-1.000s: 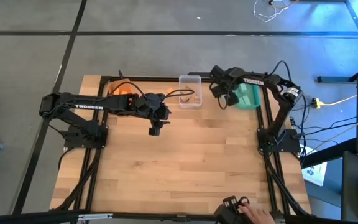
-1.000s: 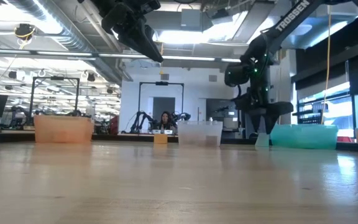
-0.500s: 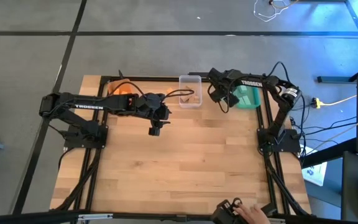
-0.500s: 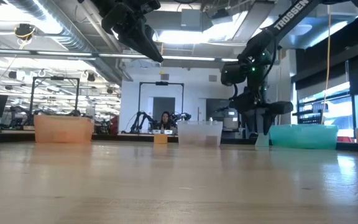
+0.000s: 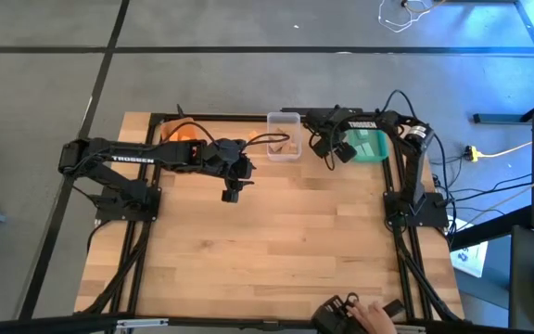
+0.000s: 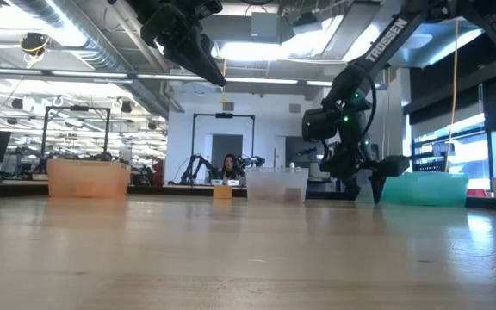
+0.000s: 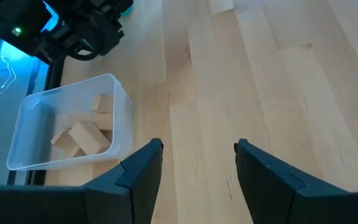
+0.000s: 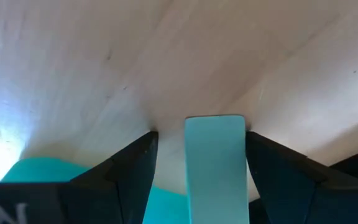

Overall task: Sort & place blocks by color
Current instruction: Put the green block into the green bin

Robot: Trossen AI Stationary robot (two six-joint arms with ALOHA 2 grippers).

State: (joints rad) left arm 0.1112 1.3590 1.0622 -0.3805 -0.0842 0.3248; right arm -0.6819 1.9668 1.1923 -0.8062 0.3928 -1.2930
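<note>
My right fingers, low around the teal block (image 8: 215, 163), should close and catch it.
A teal block (image 8: 215, 163) stands on the table just left of the teal bin (image 5: 371, 147). My right gripper (image 5: 326, 154) points down over the block and is open, with one finger on each side. A gap shows at one finger. The other finger lies close along the block, and I cannot tell if it touches. My left gripper (image 5: 231, 192) is open and empty, above the table near the clear bin (image 5: 284, 136). The clear bin holds several plain wood blocks (image 7: 82, 134). The orange bin (image 5: 185, 135) stands at the far left.
The three bins stand in a row along the far edge. A small orange block (image 6: 222, 192) stands on the table near the clear bin, but it does not show in the left wrist view (image 7: 220, 5). A person's hand (image 5: 371, 316) holds a device at the near edge.
My right gripper has moved down a little toward the table, next to the teal bin. It has come down around the standing teal block. The block has stayed in place.
</note>
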